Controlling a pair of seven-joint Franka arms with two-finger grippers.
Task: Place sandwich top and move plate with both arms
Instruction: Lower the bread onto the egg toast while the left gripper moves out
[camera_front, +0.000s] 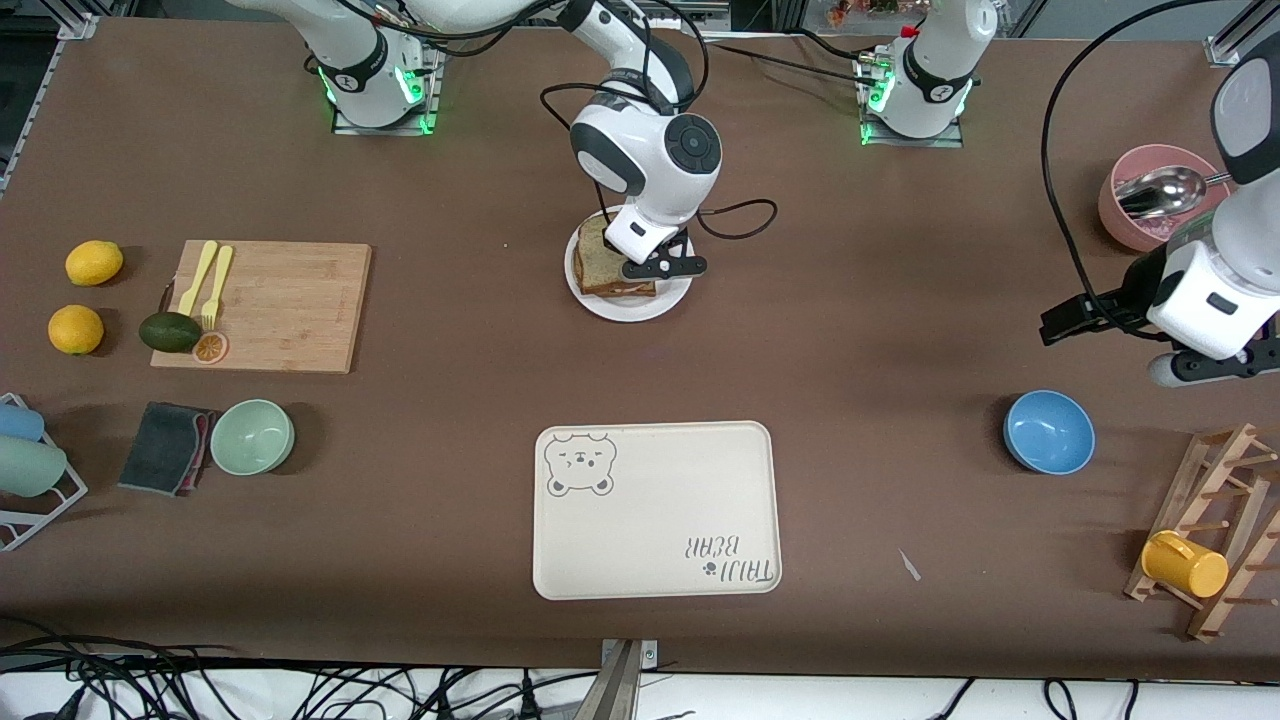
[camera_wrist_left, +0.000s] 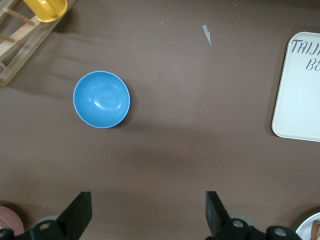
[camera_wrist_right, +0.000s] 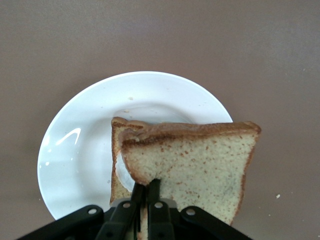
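Note:
My right gripper is ready to open: the sandwich top (camera_wrist_right: 195, 165) lies over the lower slice on the white plate in the wrist view.
The white plate (camera_front: 630, 305) (camera_wrist_right: 80, 150) stands at the middle of the table, toward the robots' bases. On it lies a bread slice (camera_wrist_right: 116, 165) with a bit of egg white showing. My right gripper (camera_wrist_right: 147, 187) (camera_front: 645, 262) is shut on the edge of the sandwich top (camera_wrist_right: 200, 160) (camera_front: 598, 250). This tan speckled slice is tilted over the lower slice and shifted a little off it. Whether the two slices touch is hidden. My left gripper (camera_wrist_left: 147, 200) (camera_front: 1075, 318) hangs open and empty over bare table at the left arm's end.
A cream bear tray (camera_front: 655, 510) lies nearer the front camera than the plate. A blue bowl (camera_front: 1048, 430) (camera_wrist_left: 101, 99), a pink bowl with a spoon (camera_front: 1150, 205) and a wooden rack with a yellow cup (camera_front: 1185, 563) stand around the left gripper. A cutting board (camera_front: 270, 305) lies toward the right arm's end.

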